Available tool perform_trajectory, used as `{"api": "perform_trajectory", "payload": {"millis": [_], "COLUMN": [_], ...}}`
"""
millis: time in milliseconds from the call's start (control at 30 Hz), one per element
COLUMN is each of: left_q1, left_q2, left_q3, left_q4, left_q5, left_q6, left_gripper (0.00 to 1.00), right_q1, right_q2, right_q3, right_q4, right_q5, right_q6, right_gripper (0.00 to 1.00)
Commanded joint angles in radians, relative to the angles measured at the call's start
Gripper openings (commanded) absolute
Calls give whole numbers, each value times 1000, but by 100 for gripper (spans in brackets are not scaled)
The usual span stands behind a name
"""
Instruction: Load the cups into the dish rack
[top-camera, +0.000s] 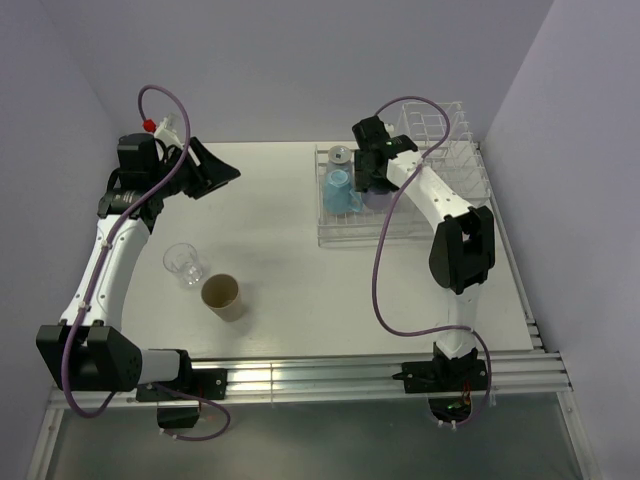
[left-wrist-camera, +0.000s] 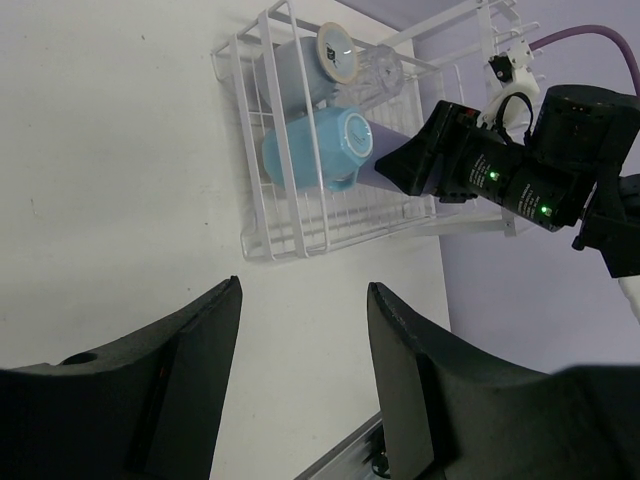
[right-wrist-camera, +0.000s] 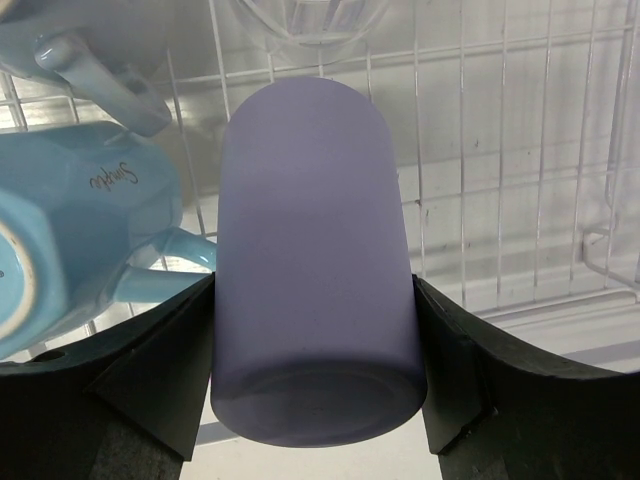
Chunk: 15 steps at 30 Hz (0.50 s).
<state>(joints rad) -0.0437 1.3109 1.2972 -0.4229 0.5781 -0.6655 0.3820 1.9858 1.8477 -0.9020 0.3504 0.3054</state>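
The open wire bottom of the rack's tray lies beneath the lavender tumbler (right-wrist-camera: 315, 180) beside the mugs. The tumbler would land in the tray, so it is time for my right gripper to open.
My right gripper (right-wrist-camera: 313, 283) is shut on the lavender tumbler (right-wrist-camera: 315, 180) and holds it upside down over the white wire dish rack (top-camera: 440, 215); in the top view the gripper (top-camera: 372, 172) hangs over the rack's flat tray. Two light blue mugs (right-wrist-camera: 80, 200) (right-wrist-camera: 70, 45) and a clear glass (right-wrist-camera: 305, 18) lie in the tray beside it. The mugs (left-wrist-camera: 315, 150) (left-wrist-camera: 295, 70) also show in the left wrist view. A second clear glass (top-camera: 183, 263) and the tan brown cup (top-camera: 222, 296) stand on the table. My left gripper (top-camera: 215, 170) is open and empty, raised at the far left.
The rack's taller upright dividers (top-camera: 440, 125) stand at the back right against the wall. A metal rail (top-camera: 300, 375) runs along the table's near edge. Walls close the table on left, back and right.
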Motion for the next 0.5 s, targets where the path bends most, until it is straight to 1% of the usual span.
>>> {"api": "perform_trajectory", "payload": {"millis": [0,33,100,133,167,200,233,367,400,433,467], "left_q1": [-4,-4,-4,-4,-4,-4,-4,-5,-5,-5,-5], "left_q2": [5,7,8,10,13,13,14,17,17,19,21], "left_q3": [17,19,20,22,22,27,27,33,33,33,33], "left_q4": [12,10,6,4,3,3,1,-1,-1,-2,-2], "left_q5": [9,8,9,8,8,9,8,8,8,8,6], "left_q6": [26,26,27,29,29,29,29,29,29,30,29], "left_gripper": [59,59,59,59,59,59,59,59,59,59,59], "right_q1": [8,8,8,8,8,8,8,8,8,8,8], "right_q2": [15,19,25,30,33,36,39,44,47,45,45], "right_q3": [44,50,61,62,65,71,73,77,81,81,82], "right_q4": [-21,-24,-31,-34,-37,-38,-38,-43,-41,-41,-41], "right_q5": [18,21,25,28,33,33,30,36,36,35,36], "right_q6": [4,3,4,4,6,6,5,6,6,6,6], "right_gripper": [35,42,48,57,68,72,74,80,91,96,99]}}
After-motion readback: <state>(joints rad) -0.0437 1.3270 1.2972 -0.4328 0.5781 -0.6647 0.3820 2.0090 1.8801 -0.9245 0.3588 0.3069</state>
